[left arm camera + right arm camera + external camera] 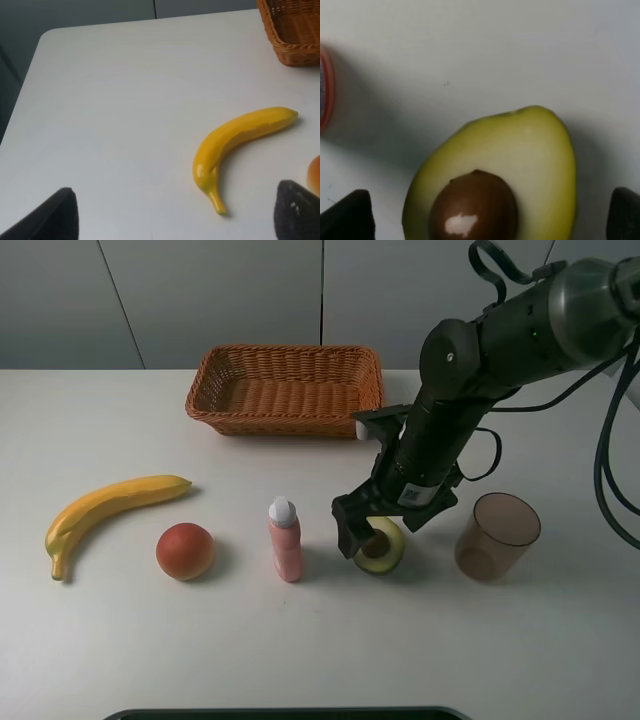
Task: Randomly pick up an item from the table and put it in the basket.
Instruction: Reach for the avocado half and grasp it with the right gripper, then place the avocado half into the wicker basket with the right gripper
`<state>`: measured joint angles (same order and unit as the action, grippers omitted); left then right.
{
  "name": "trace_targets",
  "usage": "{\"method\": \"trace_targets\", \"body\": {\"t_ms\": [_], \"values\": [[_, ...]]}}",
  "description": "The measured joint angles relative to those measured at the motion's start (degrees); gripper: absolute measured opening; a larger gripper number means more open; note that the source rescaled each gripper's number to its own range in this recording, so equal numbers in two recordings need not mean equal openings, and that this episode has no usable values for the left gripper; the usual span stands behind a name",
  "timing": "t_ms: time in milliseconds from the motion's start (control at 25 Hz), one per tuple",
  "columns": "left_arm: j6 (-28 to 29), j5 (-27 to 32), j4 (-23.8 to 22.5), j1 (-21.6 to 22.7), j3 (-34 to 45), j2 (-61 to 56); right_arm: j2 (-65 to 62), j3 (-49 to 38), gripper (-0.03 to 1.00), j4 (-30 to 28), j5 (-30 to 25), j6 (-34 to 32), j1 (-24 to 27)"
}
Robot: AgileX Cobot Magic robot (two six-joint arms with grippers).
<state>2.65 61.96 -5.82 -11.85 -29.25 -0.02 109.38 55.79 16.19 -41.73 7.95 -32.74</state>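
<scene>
The right gripper grabs the halved avocado [381, 552] by its rounded sides next, to put it in the wicker basket [285, 390].
The halved avocado [381, 552] lies cut side up on the white table [120, 640], pit showing, between the pink bottle and the brown cup. My right gripper [378, 532] is open and low over it, one finger on each side; in the right wrist view the avocado [510, 170] sits between the fingertips [345, 215] of the gripper [485, 220]. The wicker basket [285, 390] stands empty at the back centre. My left gripper [175, 220] is open and empty above the table's left part, well away from the basket [292, 30]; it is out of the exterior high view.
A banana [110, 505] [240, 140] lies at the left. A round orange-red fruit [185, 551] sits next to it. A pink bottle with a white cap [284, 540] stands just left of the avocado. A translucent brown cup [497, 535] stands to its right.
</scene>
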Motion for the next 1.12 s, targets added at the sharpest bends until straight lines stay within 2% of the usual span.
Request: {"method": "trace_targets", "body": {"t_ms": [160,480,520,560,600,640,680,720,1120], "values": [[0.00,0.00,0.00,0.00,0.00,0.00,2.21,0.00,1.00,1.17,1.95,0.10,-1.66],[0.00,0.00,0.00,0.00,0.00,0.00,3.56,0.00,1.00,1.38,2.56,0.21,-1.87],[0.00,0.00,0.00,0.00,0.00,0.00,3.56,0.00,0.97,1.38,2.56,0.21,-1.87],[0.00,0.00,0.00,0.00,0.00,0.00,3.56,0.00,0.86,1.38,2.67,0.21,-1.87],[0.00,0.00,0.00,0.00,0.00,0.00,3.69,0.00,0.60,1.38,2.67,0.21,-1.87],[0.00,0.00,0.00,0.00,0.00,0.00,3.82,0.00,0.21,1.26,2.67,0.21,-1.87],[0.00,0.00,0.00,0.00,0.00,0.00,3.92,0.00,0.00,1.26,2.67,0.21,-1.87],[0.00,0.00,0.00,0.00,0.00,0.00,3.92,0.00,0.03,1.26,2.67,0.21,-1.87],[0.00,0.00,0.00,0.00,0.00,0.00,2.05,0.24,0.03,-0.52,1.81,-0.73,-1.87]]}}
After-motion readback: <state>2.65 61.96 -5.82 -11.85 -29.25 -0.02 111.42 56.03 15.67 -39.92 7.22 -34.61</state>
